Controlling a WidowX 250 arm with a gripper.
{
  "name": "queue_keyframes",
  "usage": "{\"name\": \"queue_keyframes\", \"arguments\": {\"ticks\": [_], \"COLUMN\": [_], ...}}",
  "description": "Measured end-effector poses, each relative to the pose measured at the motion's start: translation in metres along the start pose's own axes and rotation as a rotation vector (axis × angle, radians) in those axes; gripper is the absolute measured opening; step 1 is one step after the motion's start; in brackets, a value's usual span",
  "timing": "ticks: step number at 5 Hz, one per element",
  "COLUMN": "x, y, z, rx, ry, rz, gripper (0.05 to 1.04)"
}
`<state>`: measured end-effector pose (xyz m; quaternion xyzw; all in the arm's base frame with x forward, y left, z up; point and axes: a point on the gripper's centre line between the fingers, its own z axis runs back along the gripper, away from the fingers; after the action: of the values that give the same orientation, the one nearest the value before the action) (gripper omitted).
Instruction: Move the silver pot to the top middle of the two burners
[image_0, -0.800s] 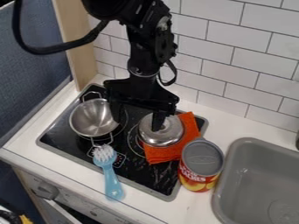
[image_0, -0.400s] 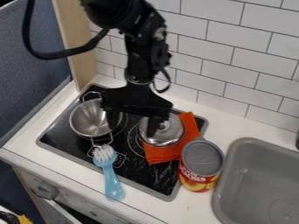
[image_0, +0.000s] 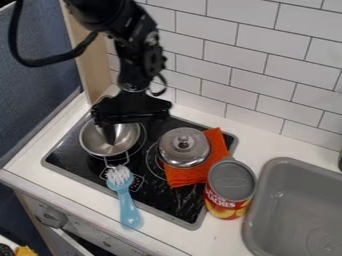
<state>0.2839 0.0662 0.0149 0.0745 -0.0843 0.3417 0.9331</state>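
The robot's gripper will next grab the pot by its rim, to move the silver pot (image_0: 97, 144) to the top middle of the two burners.
The gripper (image_0: 128, 129) hangs over the back of the stove at the left, open. One finger (image_0: 109, 134) points down over the inside of the silver pot (image_0: 97, 144); contact with the pot cannot be told. The pot is uncovered and upright at the stove's left, beside a burner ring (image_0: 143, 142), its near wire handle (image_0: 116, 160) facing the front. Another burner ring (image_0: 151, 164) shows partly around a silver lidded pot or lid (image_0: 184, 155) at the right.
An orange cloth (image_0: 192, 175) lies beside and partly under the lidded piece. A blue brush (image_0: 125, 197) crosses the black stove's (image_0: 167, 202) front edge. A can (image_0: 230, 190) stands between stove and grey sink (image_0: 294, 200). A tiled wall (image_0: 267, 70) rises behind.
The gripper has moved left, away from the lidded piece and over the silver pot. The lid's knob, covered before, is now uncovered. The pot has not visibly moved.
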Motion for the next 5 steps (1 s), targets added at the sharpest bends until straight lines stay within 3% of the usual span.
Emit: {"name": "queue_keyframes", "arguments": {"ticks": [2,3,4,5], "x": [0.021,0.024,0.021,0.025], "y": [0.046,0.060,0.078,0.084], "z": [-0.018,-0.022,-0.037,-0.047], "rx": [-0.027,-0.051,-0.147,-0.210], "ry": [0.080,0.092,0.194,0.205], "rz": [0.351,0.412,0.410,0.388], "gripper": [1.000,1.000,1.000,1.000]}}
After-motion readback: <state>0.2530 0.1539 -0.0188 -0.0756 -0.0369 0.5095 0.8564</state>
